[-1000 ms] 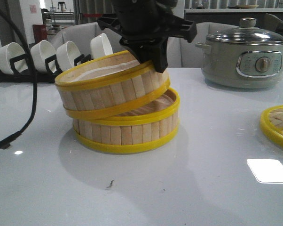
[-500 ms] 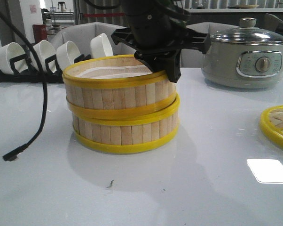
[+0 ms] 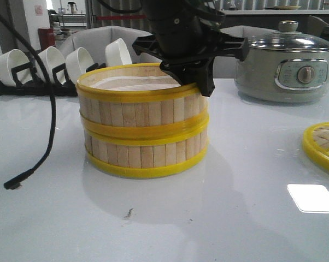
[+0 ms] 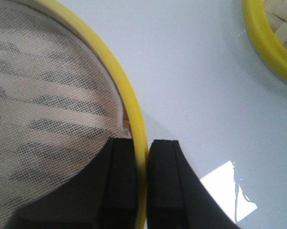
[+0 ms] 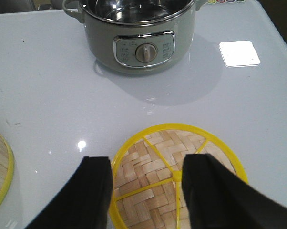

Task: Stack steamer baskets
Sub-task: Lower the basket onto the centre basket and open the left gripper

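Note:
The upper basket [image 3: 140,106] sits level on the lower steamer basket [image 3: 145,155] and would stay standing, so my left gripper should open.
Two steamer baskets stand stacked at the middle of the table. The upper steamer basket [image 3: 140,106] sits level on the lower steamer basket [image 3: 145,155], both of pale slats with yellow rims. My left gripper [image 3: 194,82] comes down from above and is shut on the upper basket's right rim. In the left wrist view its black fingers [image 4: 165,181] pinch the yellow rim [image 4: 134,119], one inside over the mesh liner [image 4: 43,109], one outside. My right gripper [image 5: 146,188] hangs open above the woven lid [image 5: 158,167], holding nothing.
A grey electric pot [image 3: 285,63] with glass lid stands at the back right. The woven lid [image 3: 323,144] lies at the right edge. White bowls in a black rack [image 3: 50,65] line the back left. A black cable [image 3: 47,131] trails over the table's left side.
The upper basket, tilted a second ago, has settled level onto the lower one and shifted slightly right. My left gripper moved right with it, still shut on the rim.

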Robot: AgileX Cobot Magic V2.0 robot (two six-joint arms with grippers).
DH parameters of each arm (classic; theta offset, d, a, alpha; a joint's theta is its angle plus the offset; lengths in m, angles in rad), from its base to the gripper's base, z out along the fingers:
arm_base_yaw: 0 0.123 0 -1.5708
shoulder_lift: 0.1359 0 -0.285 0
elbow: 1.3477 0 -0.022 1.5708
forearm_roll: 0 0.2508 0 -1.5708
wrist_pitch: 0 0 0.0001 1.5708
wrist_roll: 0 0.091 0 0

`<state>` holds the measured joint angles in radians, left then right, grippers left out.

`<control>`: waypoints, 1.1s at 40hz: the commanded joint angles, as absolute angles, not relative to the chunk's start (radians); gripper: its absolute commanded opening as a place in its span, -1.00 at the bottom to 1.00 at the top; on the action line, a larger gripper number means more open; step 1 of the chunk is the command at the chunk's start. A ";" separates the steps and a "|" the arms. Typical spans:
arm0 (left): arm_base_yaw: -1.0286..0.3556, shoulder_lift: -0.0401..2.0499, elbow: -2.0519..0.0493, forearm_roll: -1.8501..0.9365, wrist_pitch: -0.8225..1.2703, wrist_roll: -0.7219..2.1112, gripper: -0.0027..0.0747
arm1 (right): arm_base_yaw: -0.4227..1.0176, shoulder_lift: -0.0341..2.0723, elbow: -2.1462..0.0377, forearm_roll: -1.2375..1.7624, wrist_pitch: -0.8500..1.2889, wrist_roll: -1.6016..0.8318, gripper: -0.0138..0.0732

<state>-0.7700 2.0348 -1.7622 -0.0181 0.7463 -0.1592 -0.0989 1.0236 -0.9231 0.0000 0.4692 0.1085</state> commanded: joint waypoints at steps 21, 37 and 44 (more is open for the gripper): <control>-0.779 1.979 -1.799 -0.049 0.678 -0.146 -0.70 | -0.099 1.013 -0.959 -0.013 0.398 0.102 0.34; -0.777 1.979 -1.799 -0.017 0.684 -0.146 -0.05 | -0.099 1.013 -0.959 -0.013 0.397 0.102 0.34; -0.777 1.977 -1.799 -0.012 0.686 -0.146 -0.02 | -0.099 1.013 -0.959 -0.013 0.397 0.102 0.34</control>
